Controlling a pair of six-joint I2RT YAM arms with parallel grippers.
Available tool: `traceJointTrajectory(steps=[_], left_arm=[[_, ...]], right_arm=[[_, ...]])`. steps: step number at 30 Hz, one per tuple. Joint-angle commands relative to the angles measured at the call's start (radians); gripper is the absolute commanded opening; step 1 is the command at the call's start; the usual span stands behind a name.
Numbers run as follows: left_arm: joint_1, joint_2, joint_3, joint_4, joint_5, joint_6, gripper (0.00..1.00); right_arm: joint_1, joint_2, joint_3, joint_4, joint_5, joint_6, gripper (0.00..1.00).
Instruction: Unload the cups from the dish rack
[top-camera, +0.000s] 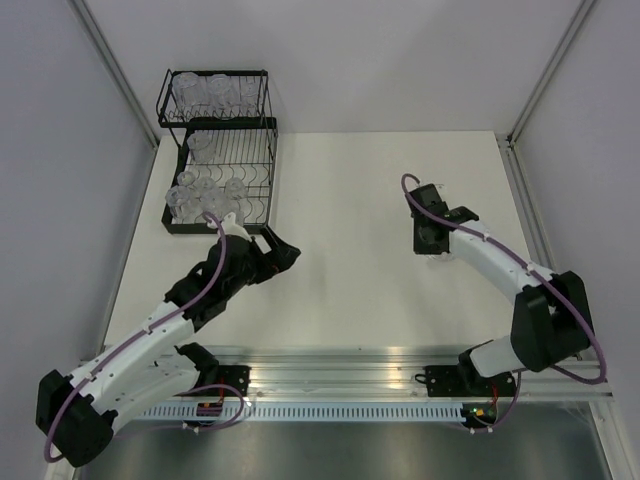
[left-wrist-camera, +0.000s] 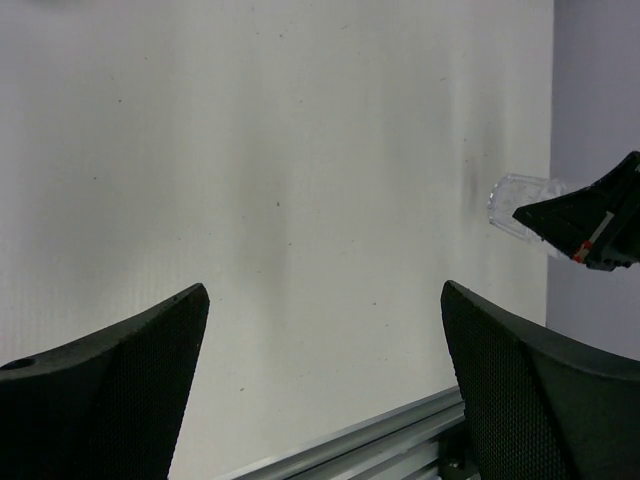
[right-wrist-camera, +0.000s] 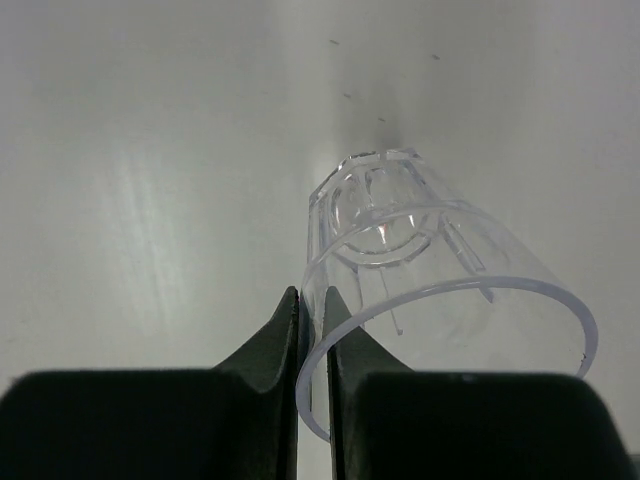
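My right gripper should still hold the clear cup, since its base is above empty table, short of its place, and it would drop if I opened now. I should move the cup about 5 cm outward and about 5 cm to the right first, then let go.
The black wire dish rack (top-camera: 268, 150) stands at the table's far left. Several clear cups (top-camera: 212, 95) sit in its upper tier and more (top-camera: 198, 190) at its front lower tier. My left gripper (top-camera: 284, 250) is open and empty just right of the rack's front corner; its jaws (left-wrist-camera: 322, 300) stand wide apart over bare table. My right gripper (top-camera: 428, 238) is at the table's right side, shut on the wall of one clear cup (right-wrist-camera: 430, 250), one finger inside the rim and one outside (right-wrist-camera: 312, 310). That cup also shows in the left wrist view (left-wrist-camera: 518, 205).
An aluminium rail (top-camera: 380, 365) runs along the near edge of the white table (top-camera: 360, 290). Grey walls and slanted frame posts (top-camera: 545, 75) close in the back and sides.
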Motion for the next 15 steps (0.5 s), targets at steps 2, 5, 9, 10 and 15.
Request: traceJointTrajectory(steps=[2,5,9,10,15], left_arm=[[0.002,-0.031,0.060,-0.081,-0.033,0.114,1.00],[0.001,-0.037,0.071,-0.089,-0.029,0.123,1.00],[0.001,-0.051,0.086,-0.121,-0.024,0.142,1.00],[0.002,-0.055,0.086,-0.122,-0.029,0.143,1.00],[0.002,-0.052,0.106,-0.164,-0.059,0.174,1.00]], right_arm=[[-0.167,0.128,0.098,-0.113,-0.071,-0.043,0.01],[-0.173,0.211,0.179,-0.119,-0.055,-0.038,0.01],[-0.213,0.280,0.231,-0.113,-0.067,-0.044,0.01],[-0.222,0.291,0.234,-0.107,-0.085,-0.043,0.01],[-0.259,0.367,0.254,-0.086,-0.111,-0.046,0.05]])
